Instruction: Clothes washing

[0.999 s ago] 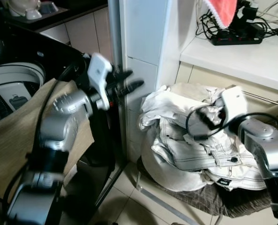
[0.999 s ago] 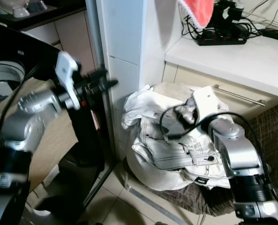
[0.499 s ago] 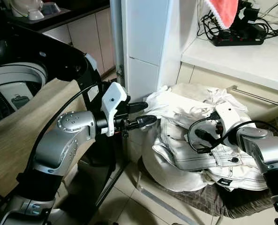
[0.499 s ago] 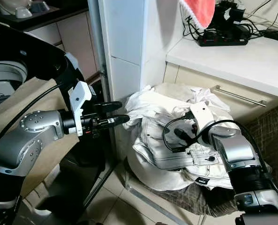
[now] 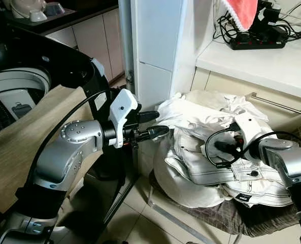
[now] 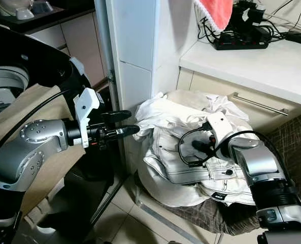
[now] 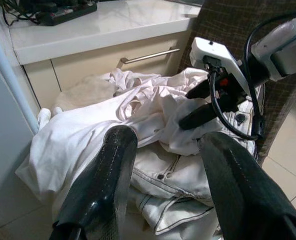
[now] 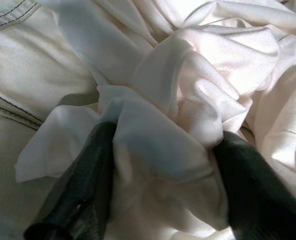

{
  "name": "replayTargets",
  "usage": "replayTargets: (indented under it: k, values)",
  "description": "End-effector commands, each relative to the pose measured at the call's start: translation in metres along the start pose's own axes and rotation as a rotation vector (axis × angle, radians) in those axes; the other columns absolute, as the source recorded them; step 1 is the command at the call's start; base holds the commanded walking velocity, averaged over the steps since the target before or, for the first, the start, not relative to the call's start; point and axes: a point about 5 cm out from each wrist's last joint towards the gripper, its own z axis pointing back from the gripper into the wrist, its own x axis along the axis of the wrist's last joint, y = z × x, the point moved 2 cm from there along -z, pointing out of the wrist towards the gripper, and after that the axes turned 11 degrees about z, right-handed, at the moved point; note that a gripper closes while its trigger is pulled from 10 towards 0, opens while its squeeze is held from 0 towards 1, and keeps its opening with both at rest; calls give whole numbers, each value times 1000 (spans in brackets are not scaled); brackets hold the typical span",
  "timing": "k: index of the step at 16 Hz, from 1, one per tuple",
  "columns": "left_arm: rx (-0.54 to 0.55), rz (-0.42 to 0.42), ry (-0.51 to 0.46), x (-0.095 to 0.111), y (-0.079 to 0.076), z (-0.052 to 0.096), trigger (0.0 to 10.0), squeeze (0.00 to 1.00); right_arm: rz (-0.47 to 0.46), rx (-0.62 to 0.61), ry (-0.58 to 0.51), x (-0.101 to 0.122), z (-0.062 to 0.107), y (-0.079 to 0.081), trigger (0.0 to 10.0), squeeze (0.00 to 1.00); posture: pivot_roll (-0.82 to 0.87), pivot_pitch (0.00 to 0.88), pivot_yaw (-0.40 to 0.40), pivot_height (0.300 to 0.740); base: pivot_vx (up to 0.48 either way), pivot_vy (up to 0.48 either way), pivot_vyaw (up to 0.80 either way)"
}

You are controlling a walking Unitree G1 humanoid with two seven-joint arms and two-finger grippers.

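I need to grab the white cloth by its fold next with my right gripper, since a bunched fold (image 8: 160, 145) stands up from it while the jeans beside it lie flat.
A pile of white clothes (image 5: 201, 127) lies heaped on a brown checked seat (image 5: 226, 216) against the cabinet. My right gripper (image 5: 224, 148) is pressed into the top of the pile, open, with a bunched fold of white cloth (image 8: 172, 115) between its two fingers (image 8: 78, 200). My left gripper (image 5: 155, 124) is held out level just left of the pile, open and empty, pointing at the clothes (image 7: 88, 125). To my left stands the black top-loading washing machine (image 5: 18, 81), with a beige cloth (image 5: 13, 152) draped over its front.
A white pillar (image 5: 155, 46) stands between washer and pile. Behind the pile is a cabinet with a bar handle (image 5: 279, 104) and a white counter (image 5: 262, 63) carrying a power strip (image 5: 257, 39), with a red cloth (image 5: 240, 11) hanging above it. Tiled floor (image 5: 140, 223) lies below.
My left arm has swung down and forward, from raised by the pillar to level beside the pile. My right gripper has sunk lower into the clothes. Little has moved over the last half second.
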Motion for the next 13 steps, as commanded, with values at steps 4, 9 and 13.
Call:
replayTargets:
  k: [4, 9, 13]
  values:
    - [-11, -27, 13, 3, -5, -2, 10000, 0, 0, 21, -7, 1, 4, -2, 0, 0, -132, 0, 25, 740, 0, 0, 0]
    - [-2, -34, 14, 1, -7, -5, 10000, 0, -15, 52, -50, 7, 8, -1, 0, 0, -144, 0, 21, 740, 0, 0, 0]
    - [24, -20, -10, 3, -6, -8, 10000, 0, -98, 81, -189, 26, 19, -5, 0, 0, -152, 0, 15, 740, 0, 0, 0]
